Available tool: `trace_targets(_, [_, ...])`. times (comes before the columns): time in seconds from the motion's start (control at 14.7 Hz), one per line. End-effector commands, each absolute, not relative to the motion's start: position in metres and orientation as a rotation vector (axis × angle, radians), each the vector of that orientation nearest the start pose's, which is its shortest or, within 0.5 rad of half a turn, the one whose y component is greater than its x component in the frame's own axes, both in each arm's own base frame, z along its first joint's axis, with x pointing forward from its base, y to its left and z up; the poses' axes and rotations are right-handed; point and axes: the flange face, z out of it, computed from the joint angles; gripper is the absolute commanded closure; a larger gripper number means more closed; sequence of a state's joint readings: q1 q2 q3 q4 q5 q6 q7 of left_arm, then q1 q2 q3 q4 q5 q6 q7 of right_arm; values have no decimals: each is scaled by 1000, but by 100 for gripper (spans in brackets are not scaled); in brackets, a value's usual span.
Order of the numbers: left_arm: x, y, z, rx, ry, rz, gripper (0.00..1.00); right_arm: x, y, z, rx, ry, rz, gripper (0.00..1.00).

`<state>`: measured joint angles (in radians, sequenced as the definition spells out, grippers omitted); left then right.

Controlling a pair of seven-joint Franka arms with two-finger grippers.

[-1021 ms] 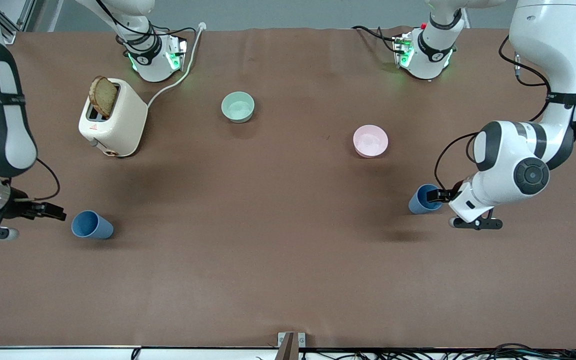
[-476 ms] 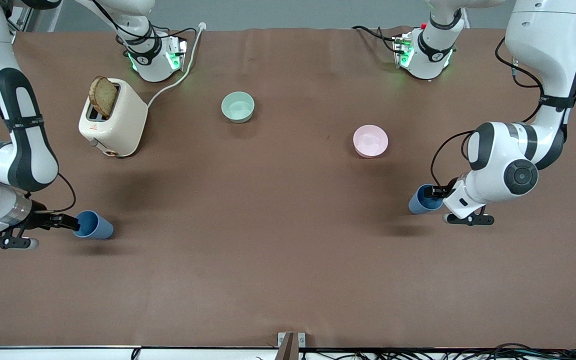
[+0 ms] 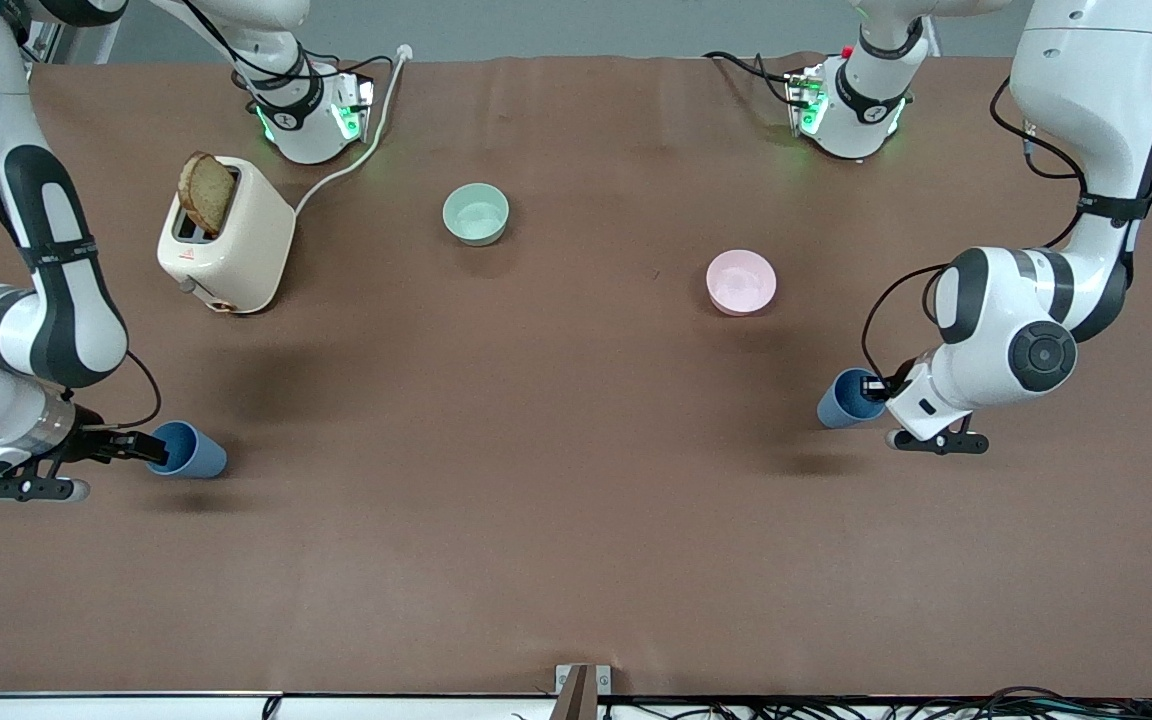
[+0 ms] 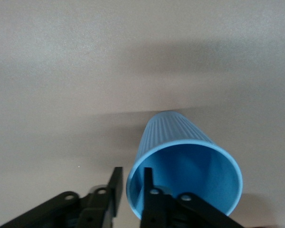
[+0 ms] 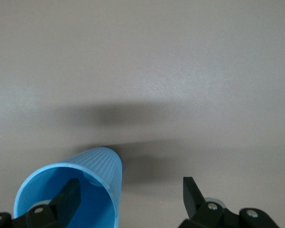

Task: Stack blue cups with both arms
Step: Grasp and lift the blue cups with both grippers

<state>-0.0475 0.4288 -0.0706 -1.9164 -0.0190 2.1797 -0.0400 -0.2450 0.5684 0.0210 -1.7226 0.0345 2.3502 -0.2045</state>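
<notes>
The robot's right gripper is ready to close on the blue cup now: its fingers reach past the blue cup's rim on either side of the cup's side, so it would hold the cup by closing now.
Two blue cups stand upright on the brown table. One cup is at the right arm's end and the other cup is at the left arm's end. My right gripper is open at the first cup's rim. In the right wrist view, one finger is inside the cup and the other is wide outside it, with the gripper straddling the wall. My left gripper is at the second cup's rim. In the left wrist view it is closed narrowly on the wall of the cup, one finger inside.
A cream toaster with a slice of toast stands near the right arm's base, its cord running back. A mint-green bowl and a pink bowl sit farther from the front camera than the cups.
My right gripper moved in from the table's end to the cup and now has a finger in its mouth. My left arm shifted slightly toward its cup. Neither cup moved.
</notes>
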Motion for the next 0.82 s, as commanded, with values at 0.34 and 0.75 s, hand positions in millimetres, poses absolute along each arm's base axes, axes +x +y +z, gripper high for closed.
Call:
trace_targets(0.34, [622,-78,292,-3175,162,169,99,660,-149,255,-3101,83,-101,80])
trace_targets(0.75, [656,-134,405,-3206,310,204,99,656,-147,250,-3099,80,-79,94])
